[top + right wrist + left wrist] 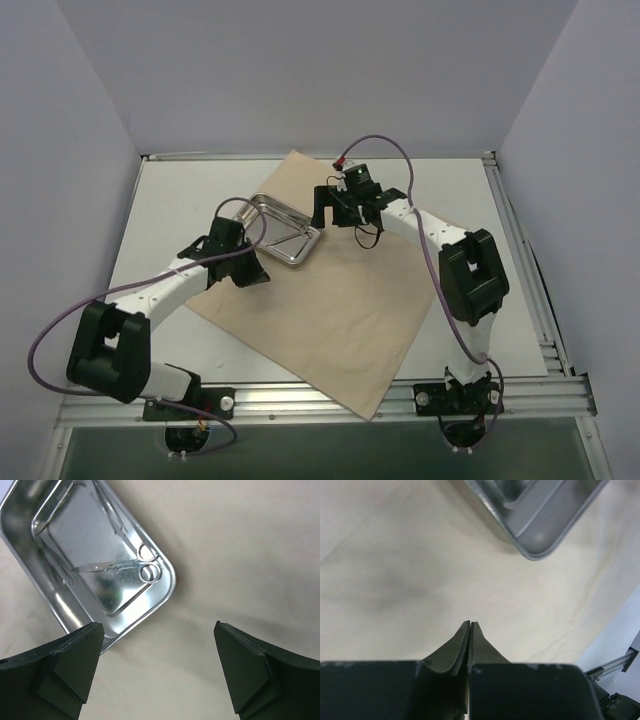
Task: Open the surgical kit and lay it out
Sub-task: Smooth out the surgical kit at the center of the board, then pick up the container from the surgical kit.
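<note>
The steel tray needs to be shifted across the wrap sheet (pixel 330 310). My right gripper should next grab the steel tray's side rim (pixel 315 226) near the scissors' loops to do that.
The tan wrap sheet (pixel 330 310) lies spread open as a large square on the white table. The shiny steel tray (pixel 292 262) sits on its far left part. In the right wrist view the tray (pixel 165 592) holds thin metal scissors (pixel 125 567) and tweezers (pixel 52 510). My left gripper (pixel 252 268) is shut and empty, its fingertips (pixel 470 625) low over bare sheet (pixel 420 570), with a tray corner (pixel 540 550) just beyond. My right gripper (pixel 345 215) is open and empty (pixel 160 645), hovering over the sheet (pixel 240 555) by the tray's right corner.
The sheet's near corner hangs over the front rail (pixel 300 398) of the white table (pixel 180 200). Grey walls close in the back and sides. Purple cables (pixel 400 160) loop over both arms.
</note>
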`<state>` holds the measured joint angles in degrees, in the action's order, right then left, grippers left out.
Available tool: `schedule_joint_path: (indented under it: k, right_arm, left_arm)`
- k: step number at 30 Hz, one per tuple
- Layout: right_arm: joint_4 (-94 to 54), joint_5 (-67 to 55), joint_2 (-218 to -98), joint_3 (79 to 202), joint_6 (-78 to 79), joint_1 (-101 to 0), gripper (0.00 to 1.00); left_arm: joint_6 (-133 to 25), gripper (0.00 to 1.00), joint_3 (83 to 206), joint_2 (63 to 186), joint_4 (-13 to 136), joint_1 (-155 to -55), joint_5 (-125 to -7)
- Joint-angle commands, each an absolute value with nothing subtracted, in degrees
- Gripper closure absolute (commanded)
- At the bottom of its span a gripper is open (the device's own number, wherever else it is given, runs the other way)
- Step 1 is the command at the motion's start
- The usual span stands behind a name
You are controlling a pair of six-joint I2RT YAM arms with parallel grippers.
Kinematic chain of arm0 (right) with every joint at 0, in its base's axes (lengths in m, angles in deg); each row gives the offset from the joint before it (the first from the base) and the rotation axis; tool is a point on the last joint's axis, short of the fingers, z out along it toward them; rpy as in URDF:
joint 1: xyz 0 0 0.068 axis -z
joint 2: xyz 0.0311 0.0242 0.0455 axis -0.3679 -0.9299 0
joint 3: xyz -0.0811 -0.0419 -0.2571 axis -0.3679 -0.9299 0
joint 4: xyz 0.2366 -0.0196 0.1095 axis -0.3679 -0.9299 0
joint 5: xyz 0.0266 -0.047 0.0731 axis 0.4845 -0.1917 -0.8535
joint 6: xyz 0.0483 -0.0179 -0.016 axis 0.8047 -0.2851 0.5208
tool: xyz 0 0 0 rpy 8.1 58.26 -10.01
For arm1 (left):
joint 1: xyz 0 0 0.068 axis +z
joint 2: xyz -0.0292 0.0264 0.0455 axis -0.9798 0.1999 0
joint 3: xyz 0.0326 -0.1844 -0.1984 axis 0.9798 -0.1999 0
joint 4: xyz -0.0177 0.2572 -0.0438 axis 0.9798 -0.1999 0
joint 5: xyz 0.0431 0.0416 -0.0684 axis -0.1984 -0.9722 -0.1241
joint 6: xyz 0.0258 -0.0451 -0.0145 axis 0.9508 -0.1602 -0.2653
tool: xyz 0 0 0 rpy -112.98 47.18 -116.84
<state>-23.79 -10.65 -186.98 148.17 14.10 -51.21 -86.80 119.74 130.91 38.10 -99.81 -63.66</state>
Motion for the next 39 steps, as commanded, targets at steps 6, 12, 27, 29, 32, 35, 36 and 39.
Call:
schedule_joint_path:
  k: [6, 12, 27, 29, 32, 35, 36, 39]
  right_arm:
    - [-28.74, -12.63, -194.08, 161.63, -1.74, -49.54, 0.07]
    - [-31.56, -20.11, -202.17, 170.43, -13.51, -50.32, 0.20]
    - [-36.12, -20.29, -214.83, 183.34, -18.98, -51.56, 0.55]
    - [-36.22, -20.55, -215.80, 183.97, -19.24, -51.65, 0.63]
    - [-35.43, -20.46, -216.51, 184.23, -19.77, -51.82, 0.73]
    - [-35.42, -20.03, -217.21, 184.76, -21.18, -51.82, 0.75]
    - [-35.34, -20.02, -217.30, 184.76, -21.96, -51.82, 0.75]
    - [-35.77, -20.99, -217.74, 185.46, -23.46, -51.82, 0.74]
  left_arm:
    - [-80.81, 0.76, 125.21, 118.17, 30.91, -100.44, -69.22]
    - [-79.93, 0.61, 121.78, 110.35, 31.69, -100.70, -66.33]
    - [-80.02, 0.58, 118.35, 108.30, 33.10, -100.97, -62.01]
    - [-80.02, 0.57, 118.18, 108.13, 33.10, -100.97, -62.01]
    - [-79.84, 0.57, 117.82, 108.04, 33.10, -100.88, -61.84]
    - [-79.58, 0.57, 117.47, 108.04, 33.19, -100.88, -61.84]
    - [-79.67, 0.57, 117.38, 108.13, 33.19, -100.88, -61.84]
    - [-79.67, 0.57, 116.95, 108.31, 33.28, -100.88, -61.75]
